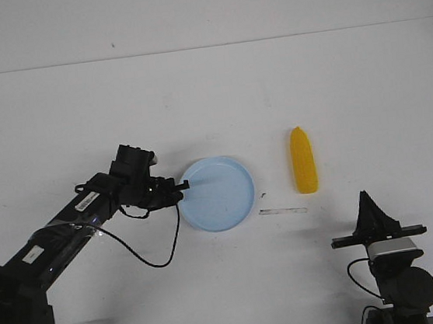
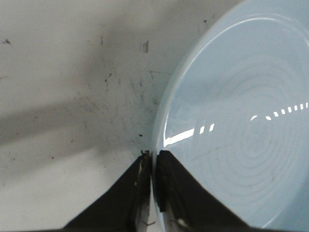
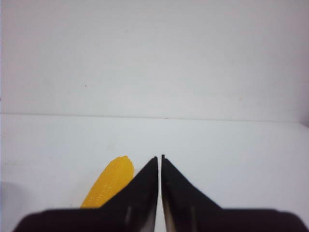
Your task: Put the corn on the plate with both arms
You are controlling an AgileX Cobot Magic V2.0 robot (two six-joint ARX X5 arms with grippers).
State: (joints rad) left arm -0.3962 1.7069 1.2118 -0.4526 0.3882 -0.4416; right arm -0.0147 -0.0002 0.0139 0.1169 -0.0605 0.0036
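Observation:
The blue plate (image 1: 219,194) is flat near the table's middle and would stay flat if my left gripper opened now.
The pale blue plate (image 1: 219,194) lies flat near the table's middle. My left gripper (image 1: 182,186) is shut on its left rim. In the left wrist view the two fingers (image 2: 153,153) pinch the rim, one outside and one over the plate's inside (image 2: 231,121). The yellow corn (image 1: 304,160) lies on the table to the right of the plate, pointed end away from me, apart from the plate. My right gripper (image 1: 364,195) is shut and empty, nearer to me than the corn and slightly to its right. In the right wrist view the corn (image 3: 111,181) shows beside the closed fingertips (image 3: 160,157).
A thin pale strip (image 1: 282,211) lies on the white table between the plate and the corn, on the near side. The table's far edge (image 1: 203,48) meets a plain wall. The left arm's loose black cable (image 1: 153,255) hangs onto the table.

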